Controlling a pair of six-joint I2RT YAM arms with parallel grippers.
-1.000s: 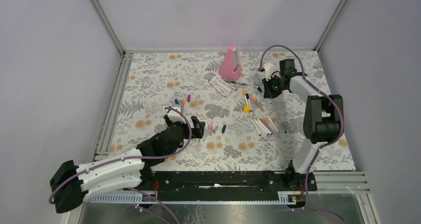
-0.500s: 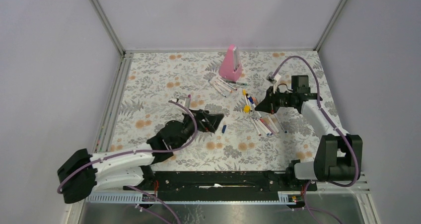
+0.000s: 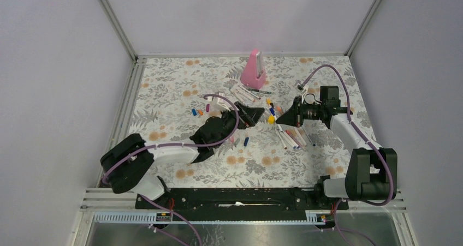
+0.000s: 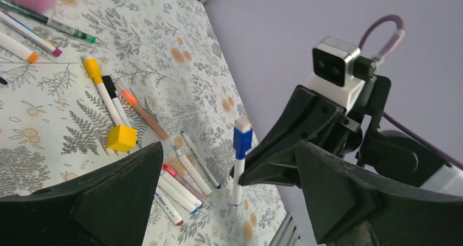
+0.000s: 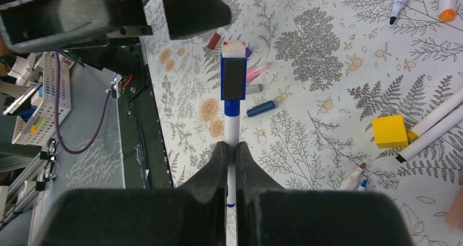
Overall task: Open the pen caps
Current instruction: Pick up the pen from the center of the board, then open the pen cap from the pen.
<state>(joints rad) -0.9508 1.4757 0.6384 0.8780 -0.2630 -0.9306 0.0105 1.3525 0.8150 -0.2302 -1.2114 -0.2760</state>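
The robot's right gripper holds the pen's white body, and the left gripper will next grab the pen's blue cap [image 5: 233, 78] to open the pen.
My right gripper [image 5: 231, 150] is shut on the white barrel of a pen [image 5: 231, 131] and holds it level above the table. The pen's blue cap [image 5: 233, 78], still on, points at the left gripper. My left gripper [image 4: 229, 153] stands open facing it. The capped pen [image 4: 238, 169] is in the gap between its fingers but further off, and its cap [image 4: 242, 139] touches neither. In the top view the two grippers, left [image 3: 256, 115] and right [image 3: 279, 121], meet nose to nose at mid-table. Loose caps lie on the cloth: blue [image 3: 194, 112], orange [image 3: 200, 112], purple [image 3: 207, 108] and another blue [image 3: 246, 141].
A tall pink wedge [image 3: 254, 70] stands at the back centre. A yellow cube [image 3: 271, 119] lies just under the grippers. Several white pens [image 3: 292, 137] lie below the right gripper, more [image 3: 243, 93] in front of the wedge.
The left arm has swung right and forward, its open gripper now facing the right one. The right gripper came from the back right toward the centre, shut throughout.
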